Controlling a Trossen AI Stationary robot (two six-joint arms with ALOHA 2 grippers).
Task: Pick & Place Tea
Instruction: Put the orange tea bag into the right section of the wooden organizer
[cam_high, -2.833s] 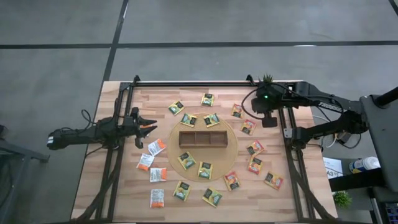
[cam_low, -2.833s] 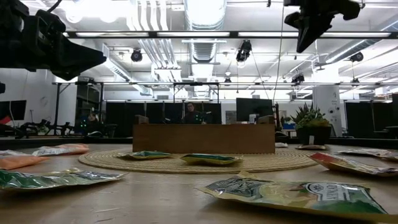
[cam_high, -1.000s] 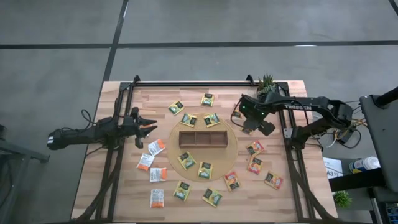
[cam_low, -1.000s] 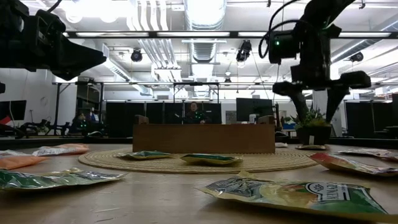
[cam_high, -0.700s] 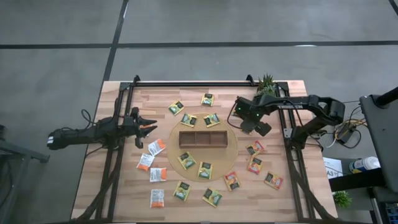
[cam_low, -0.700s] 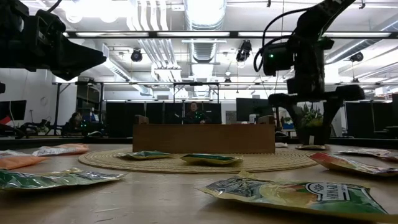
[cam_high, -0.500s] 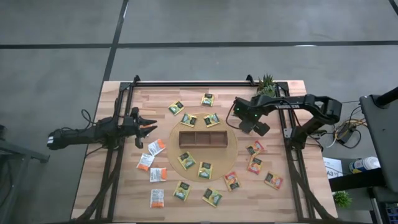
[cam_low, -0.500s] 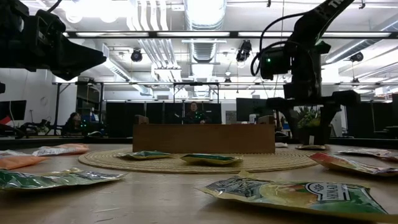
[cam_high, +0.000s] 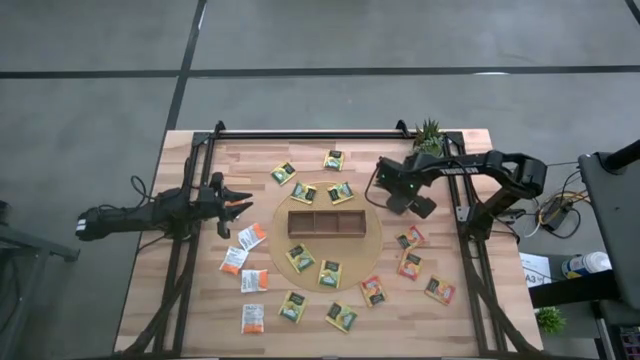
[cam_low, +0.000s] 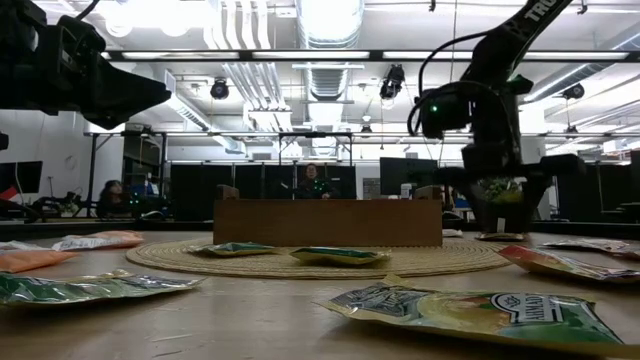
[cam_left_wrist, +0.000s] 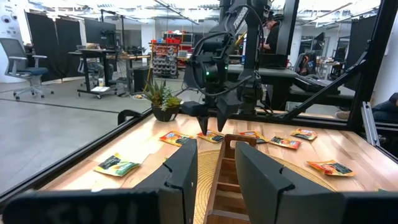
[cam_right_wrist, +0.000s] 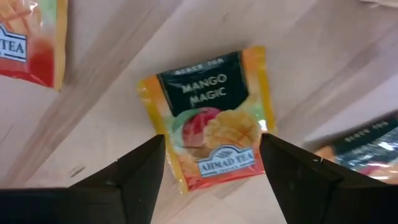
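Next, my right gripper takes hold of the Mango Magic sachet by its Ahmad Tea label end (cam_right_wrist: 221, 158) to lift it for the tray.
Several tea sachets lie flat on the wooden table around a round woven mat (cam_high: 372, 240), on which the brown three-compartment tray (cam_high: 326, 222) stands. My right gripper (cam_right_wrist: 214, 171) hangs open, pointing down, right of the mat's far side (cam_high: 397, 195). Its fingers stand on either side of an orange "Mango Magic" sachet (cam_right_wrist: 208, 118) lying flat on the table, close above it and apart from it. My left gripper (cam_high: 238, 205) waits open at the table's left, held level and pointing toward the tray.
Other sachets lie near the right gripper (cam_high: 410, 238) (cam_high: 410, 265) (cam_right_wrist: 28, 37) (cam_right_wrist: 367, 146). A small potted plant (cam_high: 429, 131) stands at the far right. Dark frame rails (cam_high: 465, 250) run along both sides of the table.
My right gripper has come down toward the table over the Mango Magic sachet and drifted a little toward the table's left, and has stayed open. The sachets and the tray lie as before.
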